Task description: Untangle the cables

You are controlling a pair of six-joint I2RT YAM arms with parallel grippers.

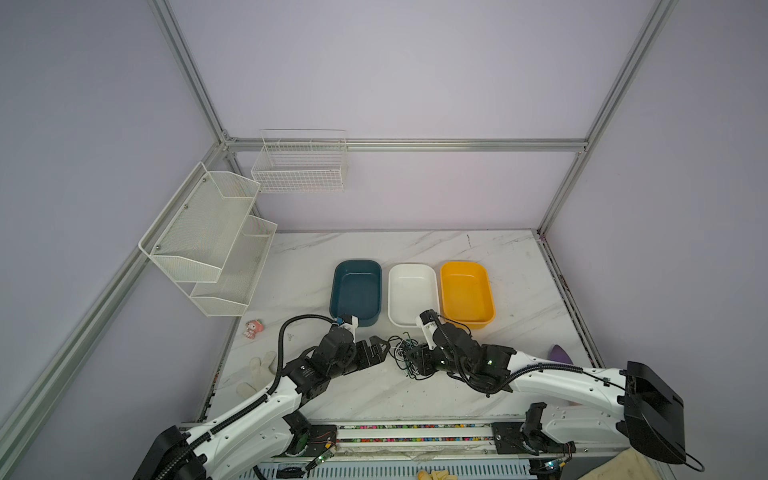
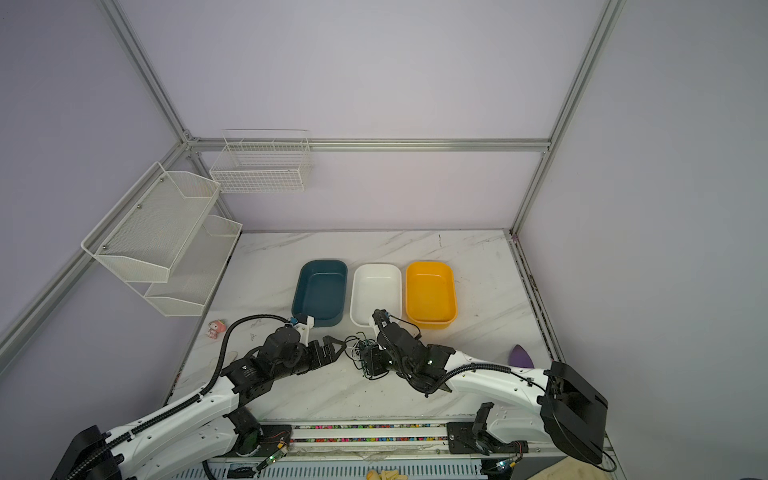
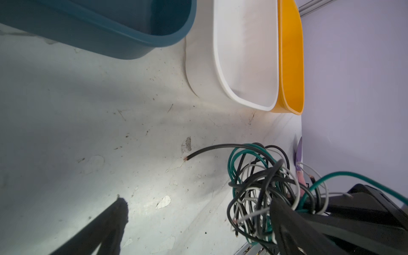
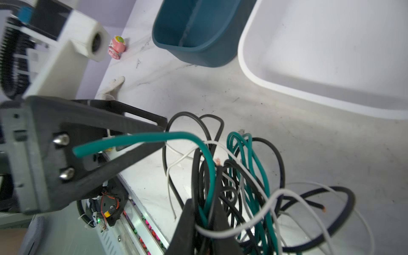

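Next, my left gripper will pick up a black loop at the tangle's outer side, opposite my right gripper's pieces of cable, to untangle the cables.
The cables [image 1: 402, 352] lie in one tangle of thin black, white and dark green wires on the marble table in front of the bins, seen in both top views [image 2: 360, 350]. My right gripper [image 4: 204, 218] is shut on a few green, black and white strands of the tangle [image 4: 247, 176]. My left gripper [image 1: 385, 349] stands wide open just left of the tangle. In the left wrist view one of its fingers [image 3: 284, 220] reaches into the wire loops [image 3: 260, 181], while the other finger [image 3: 106, 225] is over bare table. A black cable end [image 3: 187, 157] sticks out sideways.
Teal bin [image 1: 356, 291], white bin [image 1: 412, 293] and yellow bin [image 1: 466, 293] stand in a row behind the tangle. A pink toy [image 1: 253, 328] and a white glove [image 1: 259, 370] lie at the left edge. A purple object [image 1: 559, 353] is at the right. White mesh racks [image 1: 212, 241] hang on the left wall.
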